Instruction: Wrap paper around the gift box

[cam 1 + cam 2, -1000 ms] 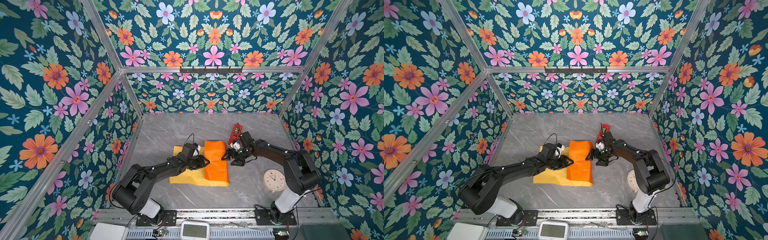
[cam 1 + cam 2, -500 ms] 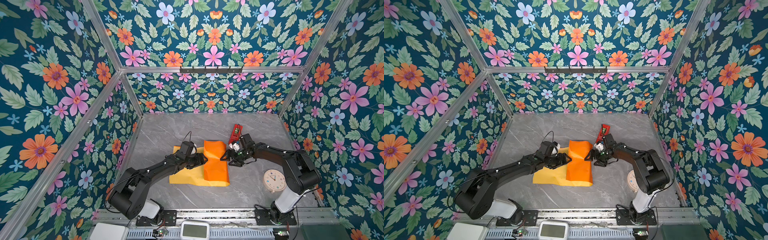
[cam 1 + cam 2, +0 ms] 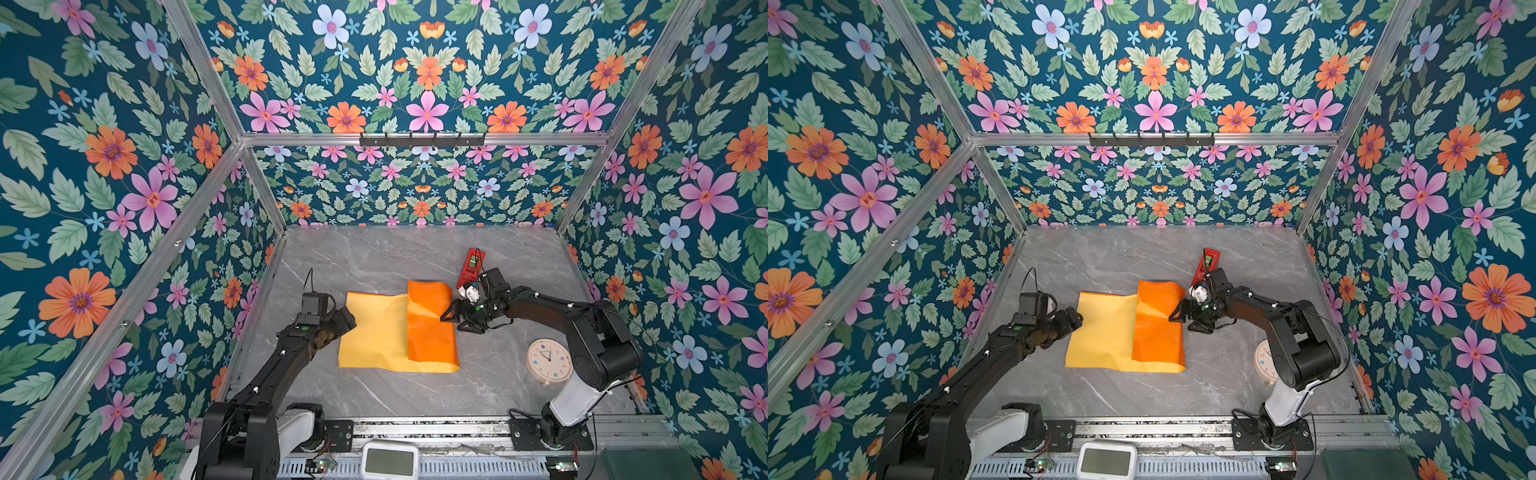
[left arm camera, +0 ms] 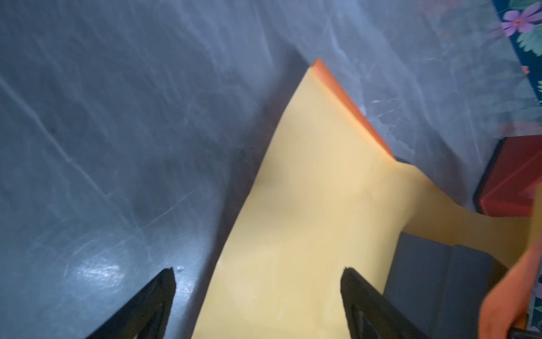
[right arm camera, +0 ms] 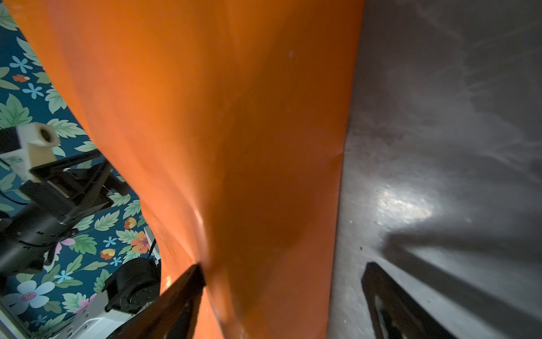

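I need to fold the paper over the gift box [image 4: 435, 279], so I need to grab the paper with my left gripper by the middle of its free yellow edge [image 4: 244, 212].
The paper [image 3: 376, 332] lies mid-table, yellow face up, with its right part folded over as an orange flap [image 3: 430, 322]. In both top views the paper covers the gift box. In the left wrist view a dark-blue corner of the gift box [image 4: 434, 281] shows on the yellow sheet, under the orange flap. My left gripper [image 3: 347, 322] [image 4: 258, 273] stands open at the paper's left edge, holding nothing. My right gripper [image 3: 455, 324] [image 5: 284, 268] is open at the flap's right edge. One of its fingers [image 5: 187, 281] rests against the orange face and the other is over bare table.
A slim red gadget [image 3: 471, 266] lies just behind the right gripper. A round cream clock [image 3: 549, 361] lies to the right, near the right arm. A white device [image 3: 390, 459] sits at the front rail. Floral walls enclose the grey marble table [image 3: 374, 257].
My left gripper has opened and drawn back leftward from the middle of the paper to its left edge. The yellow sheet has settled flatter. The right gripper has hardly moved.
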Controlling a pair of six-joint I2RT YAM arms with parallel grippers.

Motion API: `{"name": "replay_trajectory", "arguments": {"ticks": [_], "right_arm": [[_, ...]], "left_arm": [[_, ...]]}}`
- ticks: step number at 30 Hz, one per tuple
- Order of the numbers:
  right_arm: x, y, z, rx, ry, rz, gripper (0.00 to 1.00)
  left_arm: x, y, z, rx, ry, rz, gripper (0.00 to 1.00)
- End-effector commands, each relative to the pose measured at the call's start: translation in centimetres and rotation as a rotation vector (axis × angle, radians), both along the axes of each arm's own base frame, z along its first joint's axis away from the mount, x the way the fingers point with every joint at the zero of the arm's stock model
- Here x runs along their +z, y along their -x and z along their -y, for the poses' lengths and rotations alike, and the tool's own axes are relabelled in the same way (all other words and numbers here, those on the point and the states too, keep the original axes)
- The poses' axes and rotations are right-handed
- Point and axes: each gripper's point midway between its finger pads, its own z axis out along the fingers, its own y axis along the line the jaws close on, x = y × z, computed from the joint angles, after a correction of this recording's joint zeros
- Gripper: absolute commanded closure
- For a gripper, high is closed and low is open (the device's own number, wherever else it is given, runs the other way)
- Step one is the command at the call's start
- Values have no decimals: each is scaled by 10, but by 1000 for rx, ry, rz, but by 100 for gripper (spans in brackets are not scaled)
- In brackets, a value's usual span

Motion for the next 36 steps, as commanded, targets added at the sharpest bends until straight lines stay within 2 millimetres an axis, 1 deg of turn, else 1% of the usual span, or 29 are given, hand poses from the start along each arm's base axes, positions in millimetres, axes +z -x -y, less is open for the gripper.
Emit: {"name": "replay_trajectory", "arguments": {"ticks": [1, 4, 6, 10, 14, 18, 20, 22, 25, 28, 30, 32, 33, 36], "right_arm": [[-37, 13, 39, -59, 258, -67, 15], [-35, 13, 38, -58, 255, -65, 15], [-35, 13, 38, -57, 254, -62, 15], [-35, 12, 37, -58, 243, -59, 15], [-34, 10, 35, -57, 234, -58, 15], [-33, 11, 34, -54, 234, -57, 15], [-32, 11, 35, -56, 237, -56, 15], [-31, 10, 35, -54, 236, -53, 15], [-30, 10, 35, -55, 236, -52, 15], [-29, 9, 34, -53, 233, -47, 15], [-29, 9, 34, -53, 233, -48, 15], [-30, 11, 35, -54, 239, -52, 15], [-31, 10, 36, -55, 240, -51, 15], [-31, 11, 36, -57, 240, -54, 15]], "left_arm": [[-19, 14, 11, -42, 71, -78, 8], [-27, 26, 29, -82, 180, -131, 9], [-26, 31, 34, -98, 210, -144, 10], [-10, 32, 51, -161, 306, -136, 15], [2, 26, 55, -198, 320, -106, 18], [12, 14, 49, -213, 308, -76, 19], [14, 9, 46, -217, 313, -75, 22], [11, 6, 42, -219, 294, -82, 26], [6, 3, 41, -223, 282, -90, 37], [2, -2, 36, -227, 241, -96, 53], [0, -4, 32, -234, 207, -95, 67], [2, -6, 30, -237, 190, -82, 78], [5, -7, 32, -245, 197, -69, 83], [19, -11, 36, -275, 165, -20, 94]]}}
